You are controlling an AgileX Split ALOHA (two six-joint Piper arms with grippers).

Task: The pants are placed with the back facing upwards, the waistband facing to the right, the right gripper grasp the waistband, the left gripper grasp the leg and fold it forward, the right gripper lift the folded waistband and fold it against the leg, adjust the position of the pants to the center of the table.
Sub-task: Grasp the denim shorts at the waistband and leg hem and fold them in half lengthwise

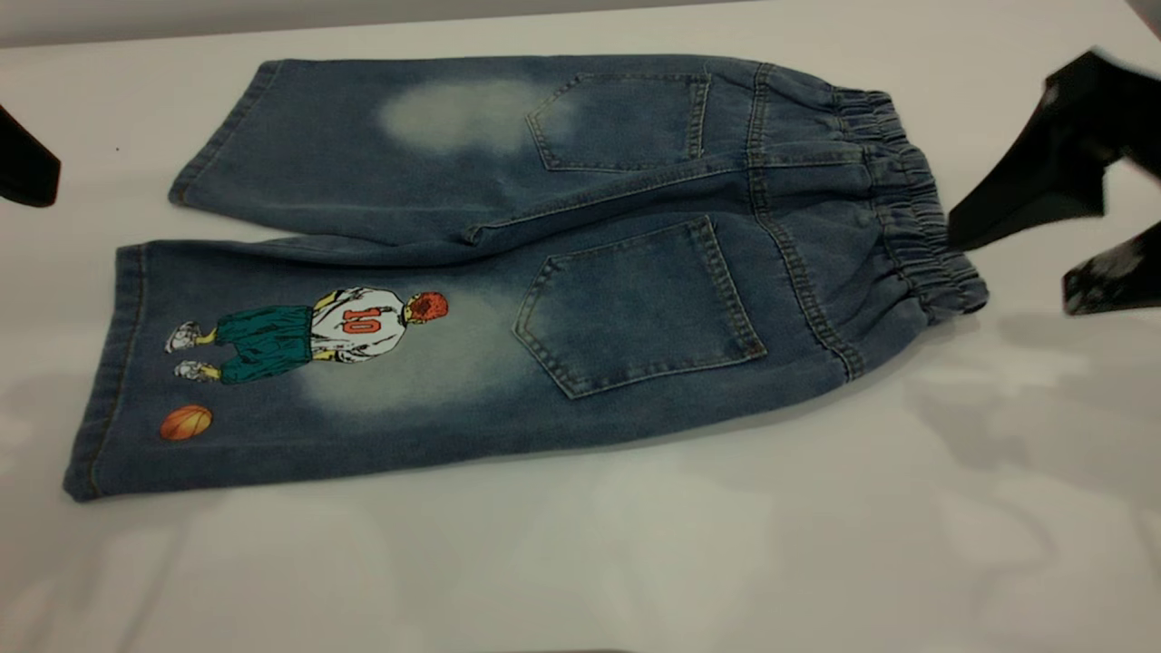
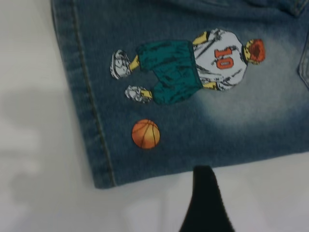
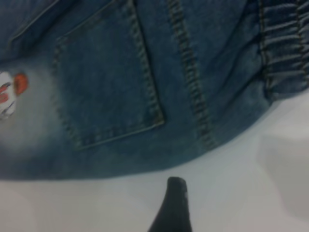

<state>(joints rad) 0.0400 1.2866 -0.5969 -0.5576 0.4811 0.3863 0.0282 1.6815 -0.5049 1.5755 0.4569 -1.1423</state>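
Observation:
The gathered elastic bunches up while the denim legs lie flat, so the robot's right gripper should grab the pants (image 1: 544, 272) by the waistband's corner (image 1: 955, 296) next.
The pants (image 1: 544, 272) lie flat on the white table (image 1: 635, 562), back side up, with both patch pockets showing. The ruffled waistband (image 1: 907, 209) points right. The leg (image 1: 299, 363) with the cartoon player lies nearer the table's front edge, and its print (image 2: 193, 65) fills the left wrist view. My right gripper (image 1: 1016, 268) hovers open just right of the waistband, its upper fingertip close to the elastic and holding nothing. My left gripper (image 1: 27, 168) sits at the far left, off the fabric. One of its fingers (image 2: 205, 203) shows over bare table just beside the leg's side edge, near the hem.
The plain leg (image 1: 345, 154) lies behind the printed one. Bare white tabletop surrounds the pants on all sides, widest in front. Soft shadows fall on the table at the front right (image 1: 1025, 426).

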